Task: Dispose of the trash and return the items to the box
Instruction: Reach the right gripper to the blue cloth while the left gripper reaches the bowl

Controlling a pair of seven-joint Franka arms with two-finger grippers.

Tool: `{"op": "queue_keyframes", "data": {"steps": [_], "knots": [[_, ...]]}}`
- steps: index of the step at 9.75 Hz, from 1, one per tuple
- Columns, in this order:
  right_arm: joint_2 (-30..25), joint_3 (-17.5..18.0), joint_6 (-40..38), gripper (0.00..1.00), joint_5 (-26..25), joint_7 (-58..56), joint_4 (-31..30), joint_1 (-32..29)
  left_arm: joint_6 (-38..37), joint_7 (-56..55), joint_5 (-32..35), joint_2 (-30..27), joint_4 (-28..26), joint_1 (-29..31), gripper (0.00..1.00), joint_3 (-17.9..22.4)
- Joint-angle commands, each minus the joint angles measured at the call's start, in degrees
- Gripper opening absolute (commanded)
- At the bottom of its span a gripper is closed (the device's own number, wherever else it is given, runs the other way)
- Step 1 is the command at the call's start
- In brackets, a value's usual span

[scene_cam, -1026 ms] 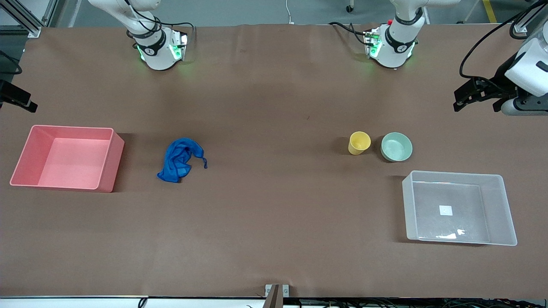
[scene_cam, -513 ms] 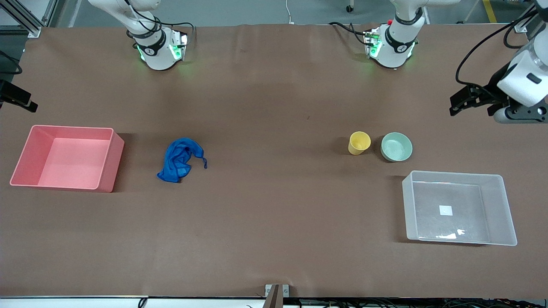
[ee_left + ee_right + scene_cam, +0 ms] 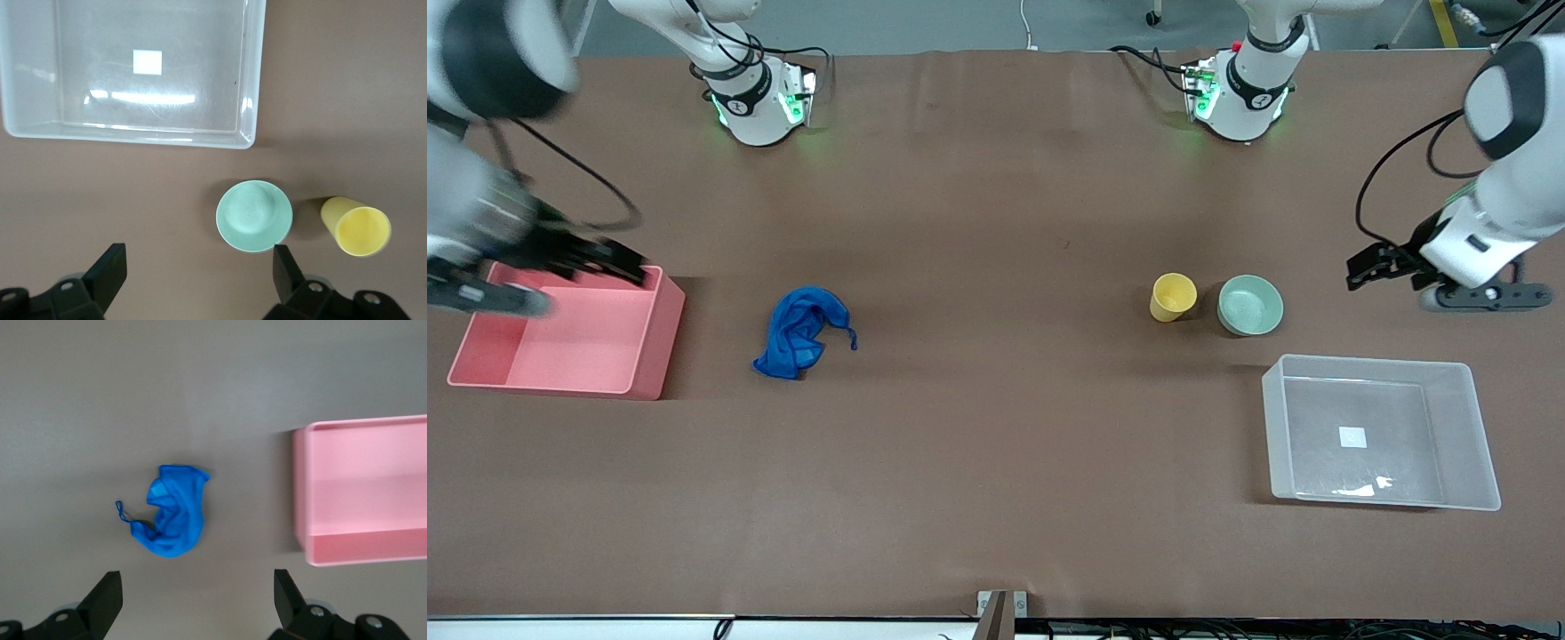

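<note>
The right gripper grips its bunched middle (image 3: 800, 326) next, so that the blue rag drops into the pink bin (image 3: 576, 341) from there.
The blue rag (image 3: 803, 331) lies crumpled on the table beside the pink bin; it also shows in the right wrist view (image 3: 173, 512). The yellow cup (image 3: 1172, 296) and mint-green bowl (image 3: 1250, 305) stand side by side, just farther from the front camera than the clear box (image 3: 1380, 432). The left wrist view shows the bowl (image 3: 254, 216), the cup (image 3: 356, 227) and the box (image 3: 133, 70). My left gripper (image 3: 1376, 265) is open and empty, in the air beside the bowl. My right gripper (image 3: 605, 260) is open and empty, over the pink bin's rim.
The pink opaque bin (image 3: 569, 327) stands at the right arm's end of the table and shows in the right wrist view (image 3: 365, 490). Both arm bases (image 3: 758, 98) stand along the table's back edge. A brown cover spans the table.
My right arm has swung into view over the pink bin. My left gripper has come down and in toward the bowl. The rag, cup, bowl and box have not moved.
</note>
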Motion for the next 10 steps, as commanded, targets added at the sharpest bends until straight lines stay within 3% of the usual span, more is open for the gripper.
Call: {"op": "queue_keyframes", "data": {"steps": [1, 3, 6, 7, 8, 9, 10], "knots": [[2.6, 1.0, 13.9, 1.00, -0.4, 1.7, -11.1, -0.1, 14.2, 1.2, 0.5, -0.8, -14.9, -0.3, 0.97, 0.3], [8.3, 0.9, 29.2, 1.00, -0.8, 1.7, -20.1, 0.0, 26.1, 2.1, 0.5, 5.0, -20.1, -0.3, 0.97, 0.3], [18.8, 0.9, 39.3, 1.00, -0.8, 1.8, -20.7, 0.1, 32.6, 2.2, 0.5, 13.1, -21.5, -0.4, 0.90, 0.2], [19.8, 1.0, 40.8, 1.00, -0.8, 1.8, -21.6, 0.2, 34.3, 2.2, 0.5, 15.0, -21.8, -0.4, 0.85, 0.2], [19.9, 1.0, 41.1, 1.00, -0.8, 2.1, -22.3, 0.8, 35.6, 2.2, 0.6, 16.0, -21.8, -0.4, 0.73, 0.1], [20.0, 1.0, 41.0, 0.91, -0.8, 2.5, -22.4, 0.8, 35.8, 2.1, 0.6, 16.4, -21.7, -0.4, 0.57, 0.1], [20.0, 1.0, 40.4, 0.52, -0.8, 2.5, -22.4, 1.0, 36.2, 2.1, 0.7, 16.9, -21.3, -0.4, 0.36, 0.1]]}}
